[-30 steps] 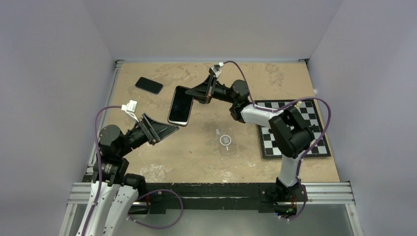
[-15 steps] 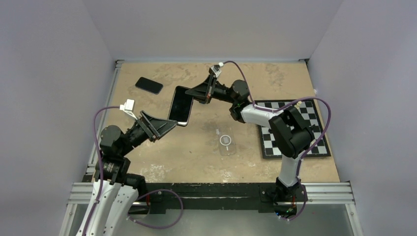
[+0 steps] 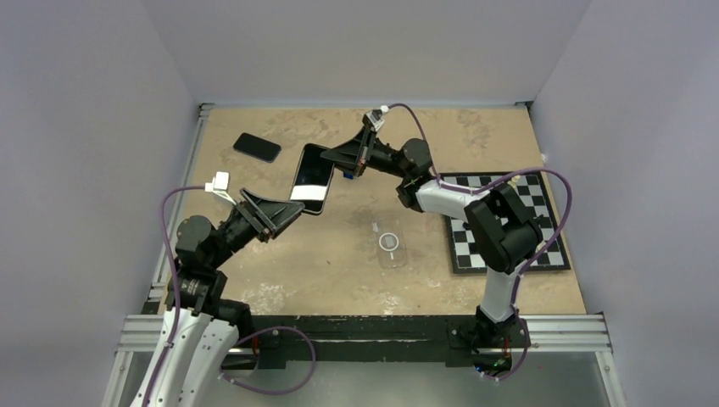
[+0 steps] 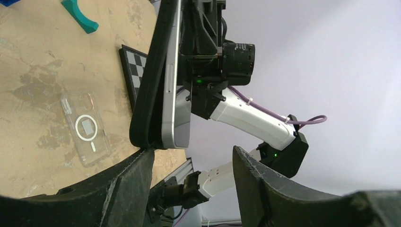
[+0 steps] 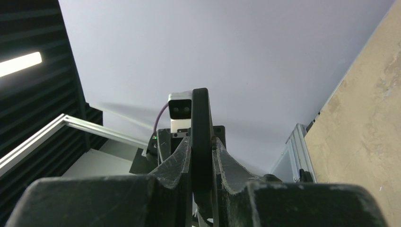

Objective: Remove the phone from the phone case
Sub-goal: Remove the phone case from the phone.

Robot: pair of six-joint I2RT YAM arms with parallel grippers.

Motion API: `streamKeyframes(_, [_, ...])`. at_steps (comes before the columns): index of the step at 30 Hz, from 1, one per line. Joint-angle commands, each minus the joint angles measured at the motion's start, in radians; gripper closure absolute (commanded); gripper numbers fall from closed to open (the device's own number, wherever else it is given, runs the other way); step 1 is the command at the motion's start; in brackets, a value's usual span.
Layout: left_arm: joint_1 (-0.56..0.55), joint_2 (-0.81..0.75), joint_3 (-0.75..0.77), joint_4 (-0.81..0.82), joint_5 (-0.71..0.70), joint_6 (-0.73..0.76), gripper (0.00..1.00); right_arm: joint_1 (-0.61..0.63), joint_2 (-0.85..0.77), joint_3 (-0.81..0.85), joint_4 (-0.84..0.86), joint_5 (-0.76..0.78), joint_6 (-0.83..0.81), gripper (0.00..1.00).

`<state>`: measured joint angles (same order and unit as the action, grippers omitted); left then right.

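Next, my left gripper pinches just the phone's silver-edged lower end (image 3: 308, 202) and leaves out the black case (image 3: 328, 185), to take the phone out.
The phone (image 3: 312, 176), dark screen and silver edge (image 4: 176, 90), sits in a black phone case (image 4: 150, 90) and is held up off the table, tilted. My right gripper (image 3: 343, 161) is shut on its far side; in the right wrist view the black case edge (image 5: 200, 118) is pinched between the fingers of this gripper (image 5: 202, 142). My left gripper (image 3: 292, 208) is open just below the phone's lower end. In the left wrist view that gripper (image 4: 190, 153) has one fingertip (image 4: 142, 158) touching the case's bottom corner and the other apart.
A clear case (image 3: 391, 246) with a white ring lies flat mid-table. Another black phone (image 3: 257, 147) lies at the back left. A checkerboard (image 3: 509, 225) covers the right side under the right arm. A teal piece (image 4: 78, 14) lies on the table.
My left gripper has risen and moved toward the phone's lower end, now reaching it. The right gripper has lifted the phone slightly toward the back.
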<state>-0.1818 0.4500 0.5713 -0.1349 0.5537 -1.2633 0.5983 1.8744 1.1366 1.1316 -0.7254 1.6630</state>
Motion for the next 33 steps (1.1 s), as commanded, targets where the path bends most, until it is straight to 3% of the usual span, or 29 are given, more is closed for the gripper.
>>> streamKeyframes(1, [0.004,0.004,-0.038,0.066,-0.083,-0.049,0.34,0.025,-0.098,-0.003,0.13,-0.006,0.073,1.0])
streamKeyframes(7, [0.004,-0.005,-0.071,0.137,-0.108,-0.11,0.37,0.042,-0.095,-0.014,0.103,-0.019,0.036,1.0])
streamKeyframes(12, [0.004,0.004,-0.133,0.288,-0.113,-0.204,0.56,0.073,-0.079,-0.015,0.096,-0.042,-0.005,1.0])
streamKeyframes(16, [0.004,0.012,-0.138,0.334,-0.105,-0.233,0.62,0.089,-0.114,-0.026,-0.03,-0.044,-0.133,1.0])
streamKeyframes(24, [0.004,-0.027,-0.126,0.251,-0.162,-0.17,0.68,0.11,-0.155,-0.008,-0.145,-0.073,-0.229,1.0])
streamKeyframes(29, [0.004,0.038,-0.093,0.269,-0.075,-0.107,0.72,0.103,-0.148,0.024,-0.179,-0.198,-0.272,1.0])
streamKeyframes(33, [0.004,0.095,-0.069,0.297,0.035,-0.052,0.82,0.104,-0.155,0.093,-0.379,-0.288,-0.425,1.0])
